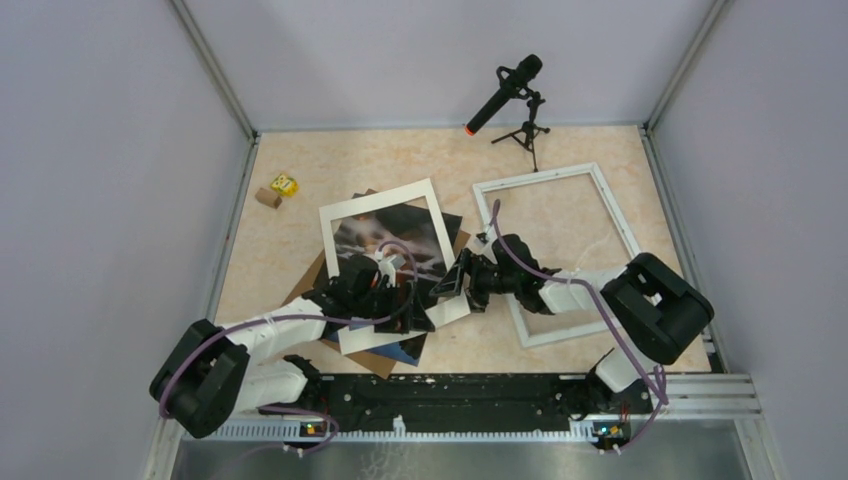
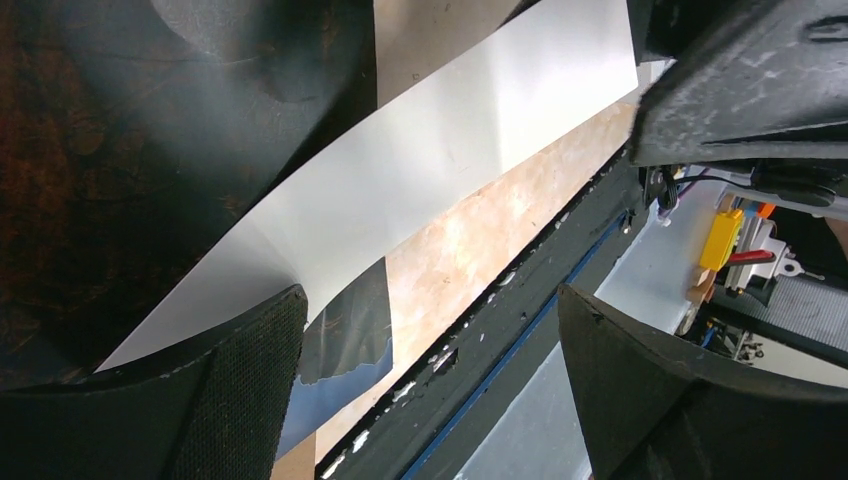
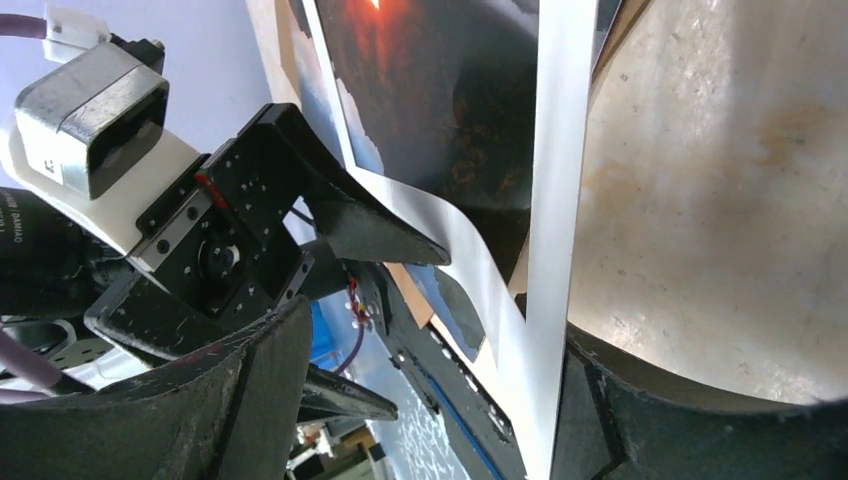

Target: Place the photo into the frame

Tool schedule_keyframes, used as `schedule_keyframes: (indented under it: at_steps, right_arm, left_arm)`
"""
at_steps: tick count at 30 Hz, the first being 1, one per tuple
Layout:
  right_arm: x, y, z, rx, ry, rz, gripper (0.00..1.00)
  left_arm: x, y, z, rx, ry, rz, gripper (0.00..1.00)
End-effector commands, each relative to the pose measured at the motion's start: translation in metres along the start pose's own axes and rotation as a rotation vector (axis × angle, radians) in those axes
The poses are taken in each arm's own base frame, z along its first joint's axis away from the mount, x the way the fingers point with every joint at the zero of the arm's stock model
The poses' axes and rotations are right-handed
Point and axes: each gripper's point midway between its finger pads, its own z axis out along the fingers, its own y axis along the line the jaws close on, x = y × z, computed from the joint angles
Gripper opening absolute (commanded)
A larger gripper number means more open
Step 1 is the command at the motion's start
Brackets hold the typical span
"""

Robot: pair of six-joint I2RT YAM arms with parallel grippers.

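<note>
My right gripper will next grab the thin white mat border by its near corner [image 1: 455,308]. Its far parts will stay free to settle into the frame [image 1: 608,205].
The photo [image 1: 395,235], dark clouds with an orange glow, lies under a white mat border [image 1: 375,200] on a brown backing board [image 1: 308,283]. The white frame [image 1: 608,205] lies apart to the right, a clear pane in it. My left gripper [image 1: 400,300] is open at the mat's near strip [image 2: 430,170], which passes under one of its fingers [image 2: 240,400]; a dark and blue photo corner [image 2: 345,330] shows below. My right gripper [image 1: 452,285] is open at the mat's near right corner. The mat's side strip [image 3: 560,150] rests against one finger [image 3: 700,420].
A microphone on a small tripod [image 1: 515,100] stands at the back. Small yellow and brown blocks [image 1: 280,188] sit at the far left. The black base rail [image 1: 450,390] runs along the near edge, just in front of both grippers. Grey walls close in the table.
</note>
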Motion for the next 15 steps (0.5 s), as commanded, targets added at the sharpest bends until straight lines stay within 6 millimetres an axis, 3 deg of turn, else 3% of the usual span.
schedule_keyframes:
  at_steps: [1, 4, 5, 6, 7, 8, 9, 10, 15]
  right_arm:
    - [-0.008, 0.017, 0.008, -0.043, -0.011, -0.035, 0.72]
    - [-0.007, 0.017, 0.006, -0.037, -0.009, -0.031, 0.72]
    - [-0.006, 0.016, 0.005, -0.028, -0.005, -0.025, 0.86]
    - [-0.049, -0.001, 0.008, 0.080, -0.243, -0.020, 0.08]
    - [-0.034, 0.005, 0.005, 0.054, -0.167, -0.018, 0.00]
    - [-0.032, 0.008, 0.002, 0.052, -0.162, -0.017, 0.00]
    - [-0.040, -0.012, -0.005, 0.111, -0.149, -0.588, 0.00]
    - [-0.036, 0.006, -0.011, 0.088, -0.177, -0.300, 0.00]
    - [-0.048, 0.025, -0.051, 0.168, -0.286, -0.340, 0.00]
  left_arm:
    - [-0.004, -0.003, 0.002, -0.006, 0.024, 0.046, 0.98]
    - [-0.012, -0.015, 0.001, 0.026, 0.026, 0.066, 0.98]
    - [-0.015, -0.021, 0.000, 0.039, 0.024, 0.075, 0.98]
    - [-0.020, -0.028, -0.003, 0.051, 0.019, 0.084, 0.98]
    - [-0.025, -0.036, -0.006, 0.062, 0.008, 0.098, 0.98]
    - [-0.032, -0.044, -0.010, 0.073, -0.008, 0.119, 0.98]
    - [-0.039, -0.052, -0.014, 0.083, -0.032, 0.144, 0.98]
    - [-0.048, -0.061, -0.020, 0.090, -0.063, 0.176, 0.98]
    - [-0.107, -0.120, -0.069, 0.091, -0.280, 0.374, 0.98]
